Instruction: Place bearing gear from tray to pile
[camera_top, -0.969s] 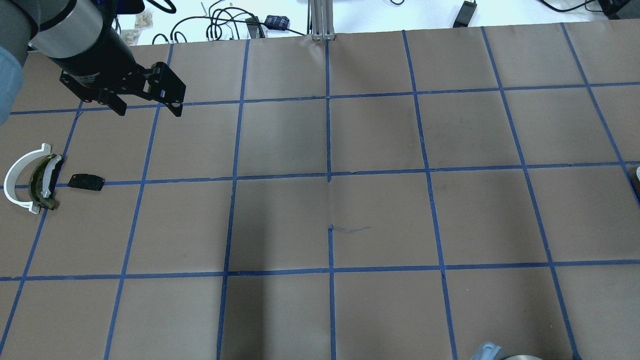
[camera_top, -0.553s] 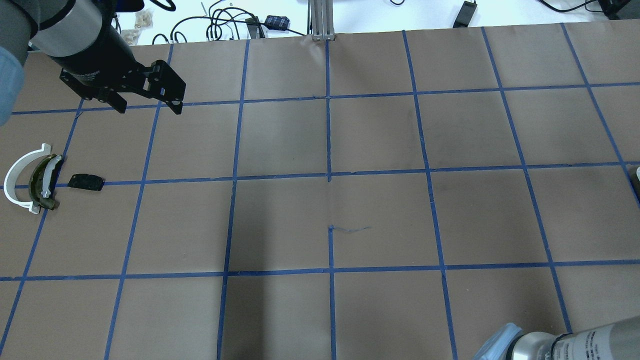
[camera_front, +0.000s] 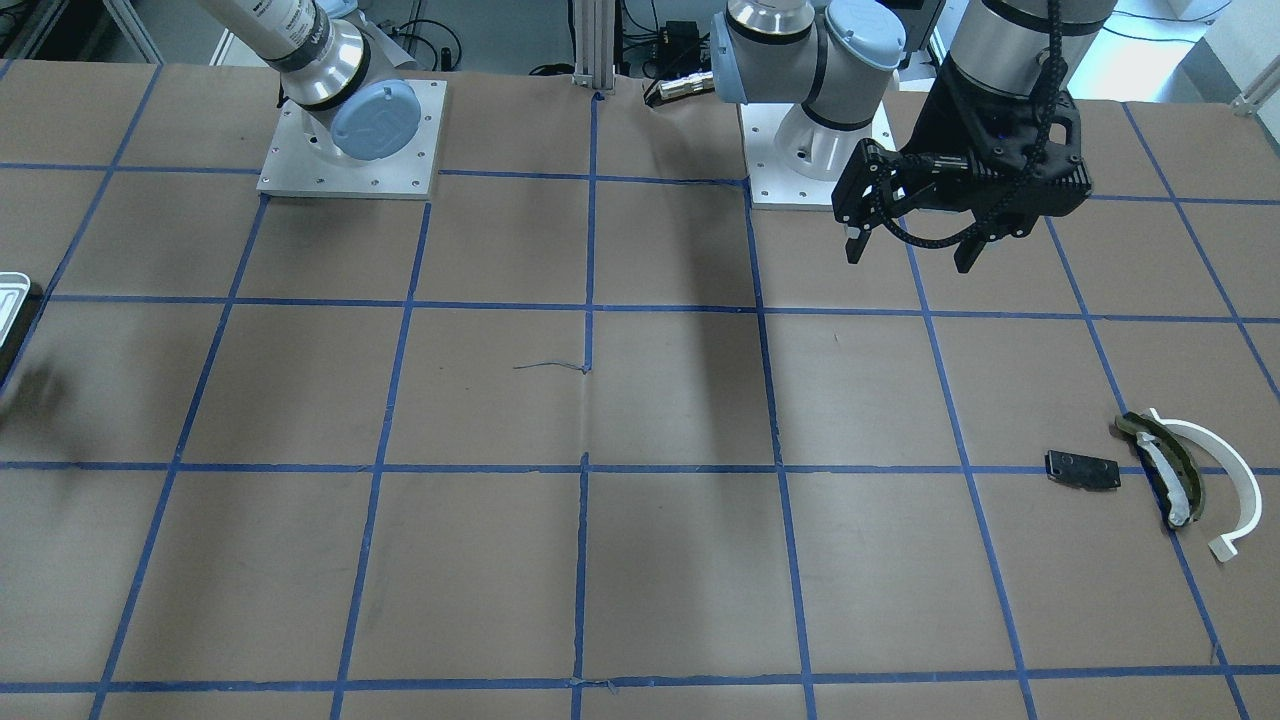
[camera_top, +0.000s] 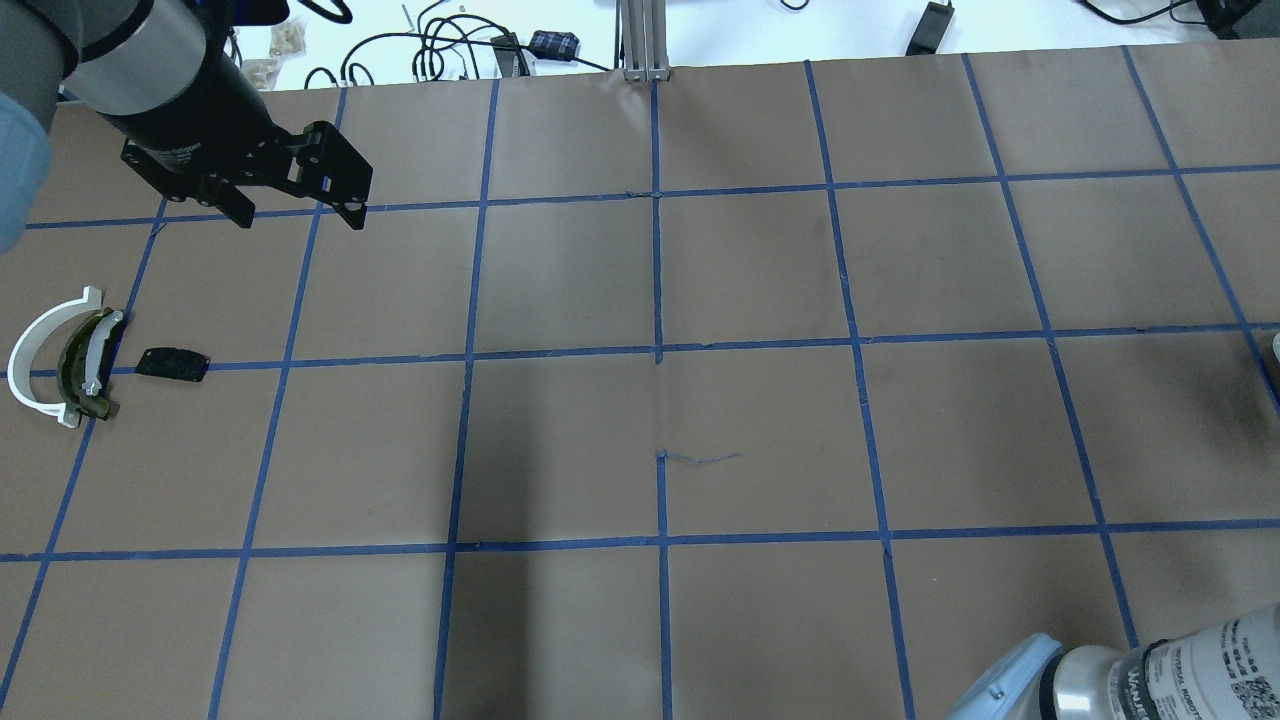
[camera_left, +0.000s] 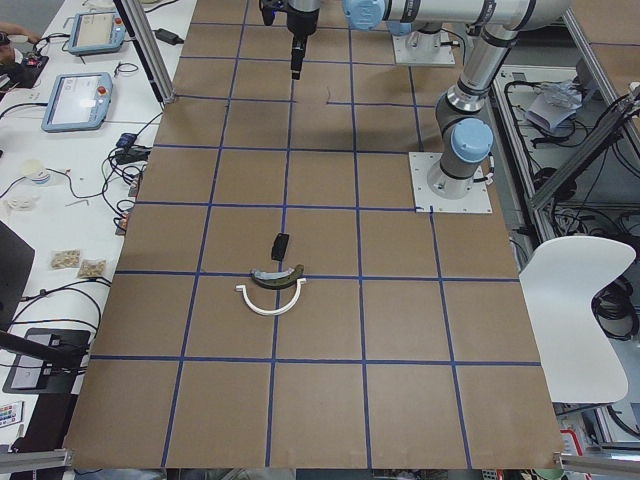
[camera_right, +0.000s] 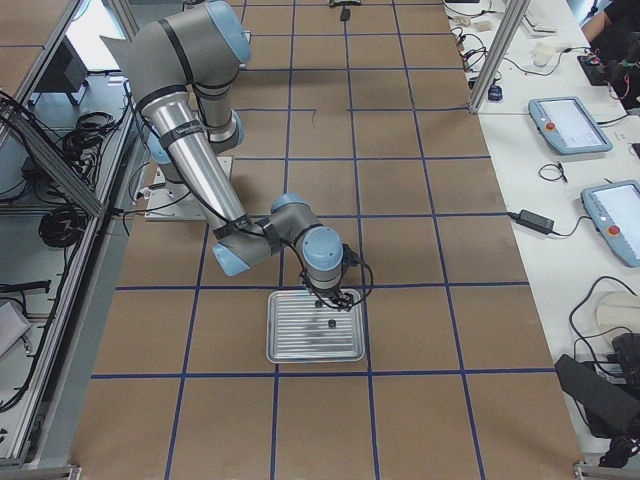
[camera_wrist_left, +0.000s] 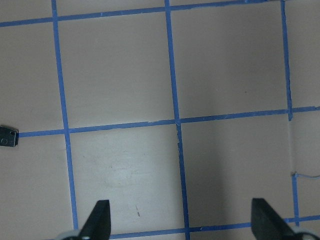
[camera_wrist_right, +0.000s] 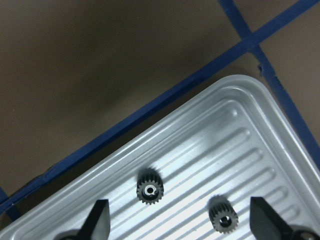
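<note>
I need to grab a bearing gear by its toothed rim (camera_wrist_right: 150, 191) with my right gripper next, so that I can move the gear from the tray to the pile.
The silvery tray (camera_wrist_right: 240, 150) fills only the lower right part of the right wrist view and holds two small dark toothed gears (camera_wrist_right: 150, 190), the second one (camera_wrist_right: 223, 218) blurrier. My right gripper (camera_wrist_right: 180, 225) is open and empty just above them, its fingers on either side. In the exterior right view it (camera_right: 333, 300) hangs over the tray (camera_right: 290, 345). The pile lies far off: a black plate (camera_top: 172, 363), an olive-and-white curved piece (camera_top: 85, 365) and a white arc (camera_top: 30, 360). My left gripper (camera_top: 298, 222) is open and empty, above the table beyond the pile.
The table is brown paper with a blue tape grid. Cables and small items lie past its far edge (camera_top: 450, 50). Both arm bases (camera_front: 350, 140) stand at the robot's side. Only a sliver of the tray (camera_front: 10, 295) shows in the front view.
The right arm has come further into the overhead view at the bottom right. The left gripper has hardly moved and the pile is unchanged.
</note>
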